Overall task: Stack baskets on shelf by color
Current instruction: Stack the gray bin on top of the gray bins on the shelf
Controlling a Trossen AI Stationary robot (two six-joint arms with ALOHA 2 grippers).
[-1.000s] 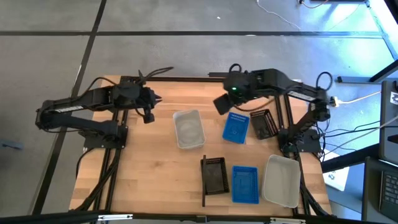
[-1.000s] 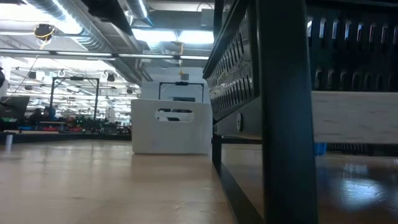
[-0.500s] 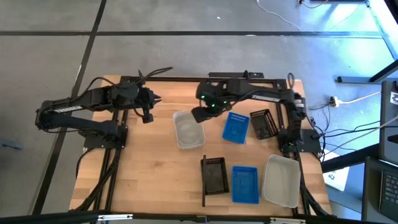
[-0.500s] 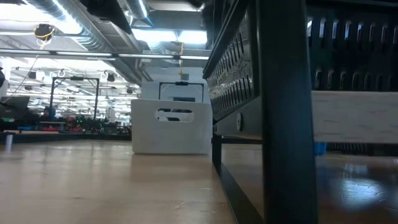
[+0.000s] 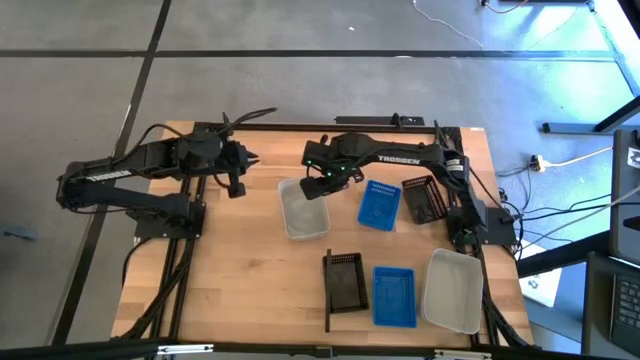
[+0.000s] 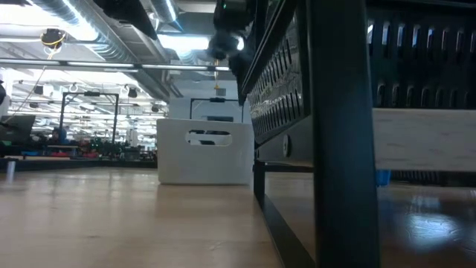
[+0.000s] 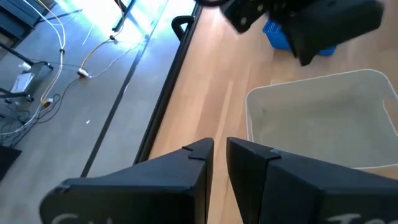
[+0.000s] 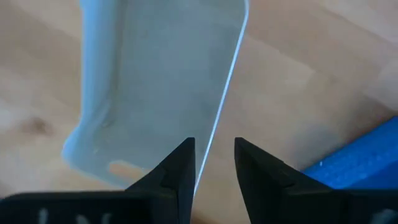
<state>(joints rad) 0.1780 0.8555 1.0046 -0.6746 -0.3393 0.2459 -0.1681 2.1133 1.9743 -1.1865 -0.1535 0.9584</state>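
The right gripper needs to stack the translucent basket with the other white basket (image 5: 453, 290), so it should next grab the translucent basket by its long side rim (image 5: 326, 205).
A translucent white basket (image 5: 303, 210) (image 8: 155, 81) rests on its base at mid-table. My right gripper (image 5: 316, 184) (image 8: 214, 163) hangs open over its far end, pointing steeply down. In the right wrist view the basket's rim line (image 8: 219, 124) runs between the two fingers; I see no touch. A blue basket (image 5: 379, 204) and a black slotted basket (image 5: 424, 199) sit to its right. My left gripper (image 5: 246, 160) (image 7: 219, 155) waits at the far left, raised, with a narrow gap between its fingers and nothing in it.
Near the front edge a thin black upright bar (image 5: 327, 292) stands beside a row of three baskets: black (image 5: 347, 280), blue (image 5: 393, 297) and white (image 5: 452, 290). Bare wood lies at the table's left and front left. The table frame (image 5: 300, 127) edges the far side.
My right gripper has swung from above the blue basket toward the table's left and come down, tipping to point more steeply down, until it stands over the far end of the white basket. The baskets have stayed where they were.
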